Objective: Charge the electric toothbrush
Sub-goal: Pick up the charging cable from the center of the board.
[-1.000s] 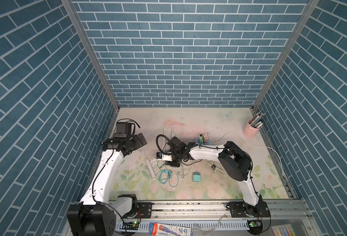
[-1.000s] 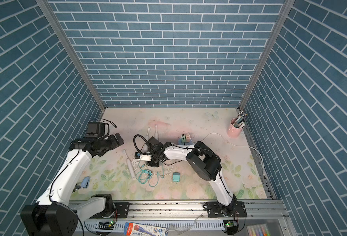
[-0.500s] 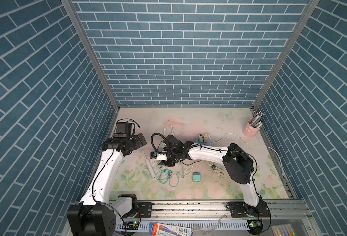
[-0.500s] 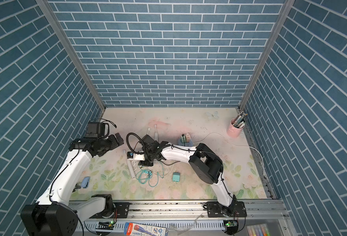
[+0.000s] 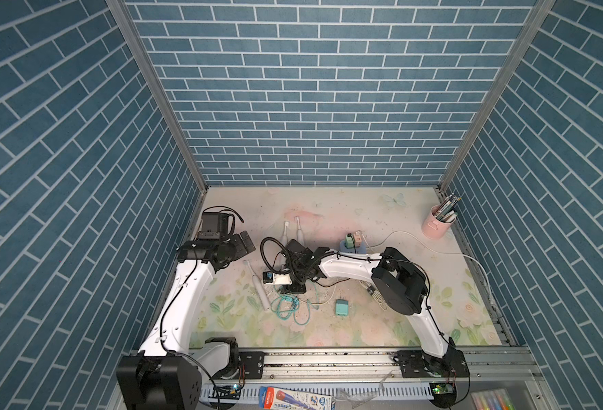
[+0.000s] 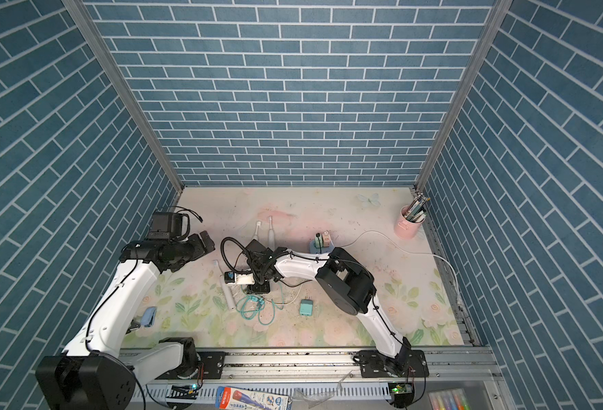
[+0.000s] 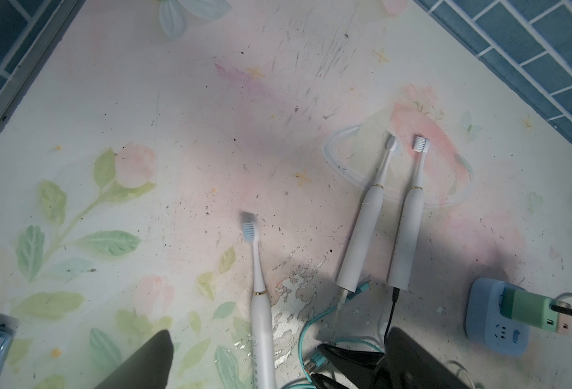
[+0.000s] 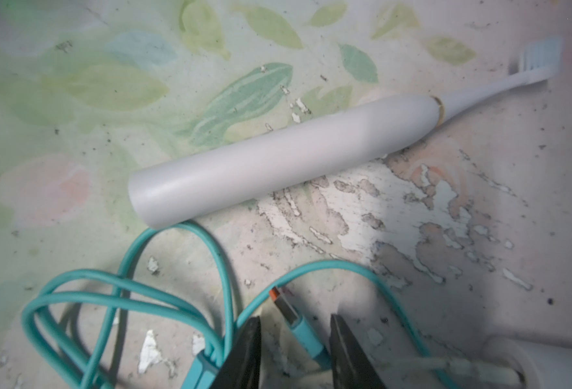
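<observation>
My right gripper closes on the USB plug now: in the right wrist view the USB plug's teal body [image 8: 310,338] lies between its fingers, metal end past them.
A white electric toothbrush [image 8: 277,158] lies flat on the flowered mat, seen in a top view [image 5: 257,289] too, with nothing in its base end. A teal cable [image 8: 126,286] loops beside that base. The cable's USB plug [image 8: 288,310] lies on the mat between the jaws of my right gripper [image 8: 294,333], which stand open with a gap on each side. My right gripper [image 5: 292,285] hangs low over the cable tangle. My left gripper [image 7: 277,333] is wide open and empty, raised at the left [image 5: 245,243].
Two more white toothbrushes [image 7: 362,235] [image 7: 409,235] lie side by side at the back, each with a cable at its base. A blue power cube [image 7: 496,316] holds a green charger. A teal adapter [image 5: 342,307] lies loose. A pink pen cup [image 5: 438,223] stands back right.
My right gripper swung a little left, then came back nearer over the teal cable, its jaws a bit wider. The left arm has not moved.
</observation>
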